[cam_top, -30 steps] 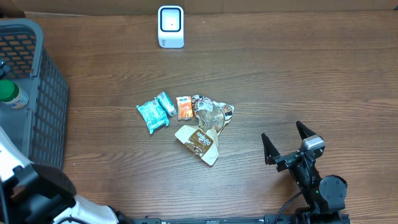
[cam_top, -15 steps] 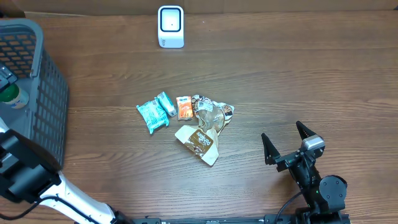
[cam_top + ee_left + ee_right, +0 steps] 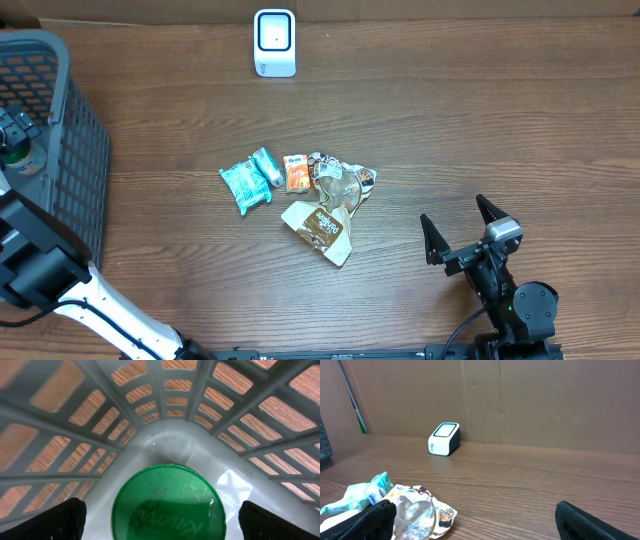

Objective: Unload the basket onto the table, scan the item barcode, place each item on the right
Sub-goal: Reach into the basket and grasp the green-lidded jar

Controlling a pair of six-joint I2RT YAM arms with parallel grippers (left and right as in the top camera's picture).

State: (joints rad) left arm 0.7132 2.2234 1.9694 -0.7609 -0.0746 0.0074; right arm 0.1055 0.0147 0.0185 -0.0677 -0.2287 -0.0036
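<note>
My left gripper needs to lower first and then close on the cap, because its fingers are above the green cap [image 3: 167, 502], which is between them in the left wrist view.
The white barcode scanner [image 3: 274, 42] stands at the table's far edge, also in the right wrist view [image 3: 443, 438]. Small snack packets lie mid-table: teal ones [image 3: 245, 183], an orange one [image 3: 296, 173], a crumpled foil one [image 3: 340, 185] and a brown one [image 3: 322, 230]. My left gripper [image 3: 14, 128] hangs inside the grey basket [image 3: 70, 150], open, its fingers either side of a green bottle cap [image 3: 167, 502] without touching it. My right gripper [image 3: 462, 232] is open and empty near the front right, facing the foil packet [image 3: 417, 515].
The basket's slatted grey walls [image 3: 165, 390] close in around the bottle and my left gripper. A brown cardboard wall [image 3: 530, 400] backs the table behind the scanner.
My left arm has swung further up the left edge and its gripper now partly covers the green-capped bottle in the basket. Its jaws widened slightly. The right arm and the packets have not moved.
</note>
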